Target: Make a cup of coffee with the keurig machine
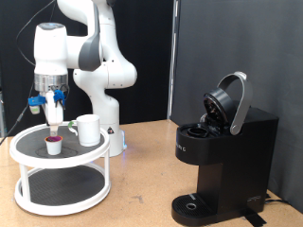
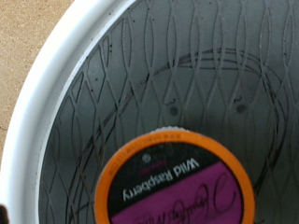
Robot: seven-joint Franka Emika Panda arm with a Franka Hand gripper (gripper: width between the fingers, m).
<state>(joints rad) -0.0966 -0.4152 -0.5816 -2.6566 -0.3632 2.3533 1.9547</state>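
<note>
I am not ready to close yet: my gripper's fingers stop above the pod's orange rim (image 1: 54,139) (image 2: 175,137). I will lower my gripper to the pod first and then close it on the pod.
My gripper (image 1: 57,121) hangs over the top shelf of a white two-tier round stand (image 1: 28,151), just above a small coffee pod (image 1: 54,144). In the wrist view the pod (image 2: 177,187) is close, with an orange rim and a dark and magenta "Wild Raspberry" lid. No finger shows in the wrist view and nothing is between the fingers. The white mug (image 1: 88,130) stands upright on the same shelf, to the exterior view's right of the pod. The black keurig machine (image 1: 222,165) stands at the exterior view's right with its lid (image 1: 229,99) raised.
The stand's shelf has a raised white rim (image 2: 56,93) and a grey patterned surface. The robot's white base (image 1: 99,66) rises behind the stand. The wooden table (image 1: 142,189) lies between stand and machine. A black curtain hangs behind.
</note>
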